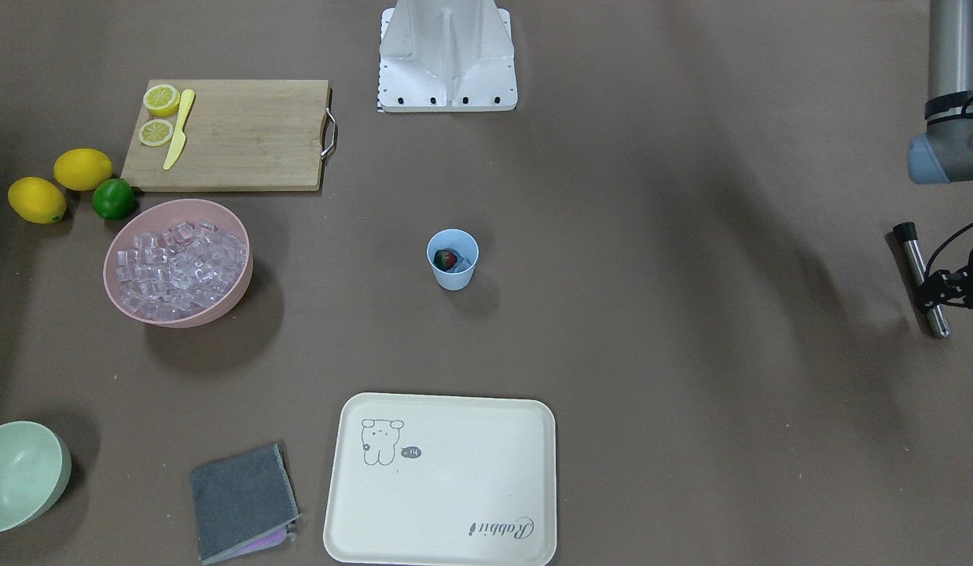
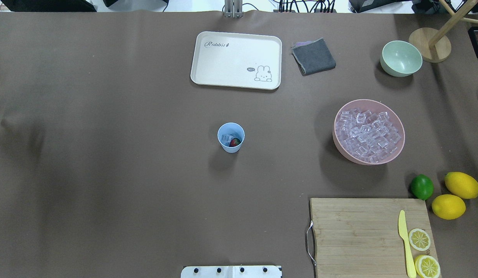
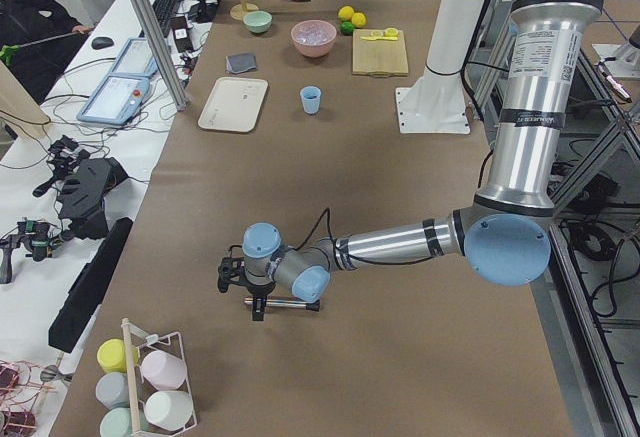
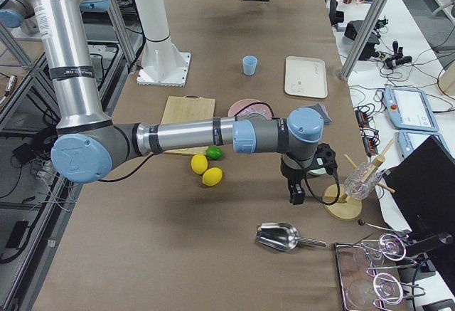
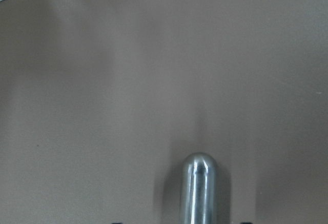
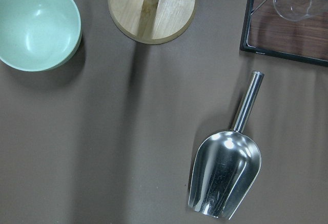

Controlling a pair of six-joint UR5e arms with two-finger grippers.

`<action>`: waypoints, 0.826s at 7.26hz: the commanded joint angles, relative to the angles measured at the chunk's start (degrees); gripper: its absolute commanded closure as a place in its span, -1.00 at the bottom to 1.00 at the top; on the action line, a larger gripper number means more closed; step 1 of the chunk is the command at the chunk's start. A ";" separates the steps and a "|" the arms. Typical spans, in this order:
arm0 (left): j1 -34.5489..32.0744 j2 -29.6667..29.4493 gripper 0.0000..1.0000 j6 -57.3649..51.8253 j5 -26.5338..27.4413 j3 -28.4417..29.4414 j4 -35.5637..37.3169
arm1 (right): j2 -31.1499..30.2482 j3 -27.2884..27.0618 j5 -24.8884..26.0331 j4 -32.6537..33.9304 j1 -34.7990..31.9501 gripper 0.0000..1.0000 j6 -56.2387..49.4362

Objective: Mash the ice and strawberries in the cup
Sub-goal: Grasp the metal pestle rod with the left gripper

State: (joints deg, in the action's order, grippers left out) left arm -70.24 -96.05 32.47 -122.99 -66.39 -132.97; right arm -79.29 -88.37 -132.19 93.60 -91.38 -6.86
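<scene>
I will next use my left gripper to grab the steel muddler, a long rod (image 1: 914, 256) lying flat, near the middle of its body so it stays balanced.
The light-blue cup (image 1: 452, 259) stands upright mid-table and also shows in the overhead view (image 2: 231, 137). Inside it lie a red strawberry (image 2: 234, 142) and a few clear ice cubes (image 2: 226, 138). More ice (image 1: 180, 267) fills the pink bowl (image 1: 227, 303). My left gripper (image 1: 930, 289) is far from the cup at the table's end. It is open and low over a steel muddler rod (image 1: 919, 271) that lies on the table between its fingers; the rod's rounded end shows in the left wrist view (image 5: 200, 193). My right gripper (image 4: 293, 193) hangs above the table near the pale green bowl; I cannot tell its state.
A cream tray (image 1: 447, 479), a grey cloth (image 1: 243, 499) and the pale green bowl (image 1: 19, 472) lie along the operators' side. A cutting board (image 1: 243, 134) holds lemon halves and a yellow knife, with a lime (image 1: 114, 198) beside it. A steel scoop (image 6: 225, 175) and a wooden stand (image 6: 152, 8) are under my right wrist.
</scene>
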 commanded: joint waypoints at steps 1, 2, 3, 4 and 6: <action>0.19 0.16 -0.33 -0.03 0.03 0.21 -0.54 | -0.16 -0.05 0.00 0.00 -0.03 -0.99 0.00; 0.19 0.16 -0.24 -0.04 -0.14 -0.14 -0.62 | -0.34 -0.23 -0.09 0.00 -0.12 -0.99 0.00; 0.63 0.16 -0.21 -0.04 -0.06 0.12 -1.49 | -0.69 -1.01 -0.09 0.17 -0.12 -0.99 0.00; 0.98 0.25 -0.08 -0.04 -0.05 0.12 -1.76 | -0.78 -1.02 0.00 0.18 -0.12 -0.99 0.00; 1.51 0.95 -0.04 -0.12 0.03 0.56 -3.34 | -0.69 -1.02 0.00 0.26 -0.12 -0.99 0.00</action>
State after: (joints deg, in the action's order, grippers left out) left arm -69.08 -95.46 32.41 -122.99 -66.10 -135.47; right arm -79.97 -89.34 -132.20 93.79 -91.49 -6.85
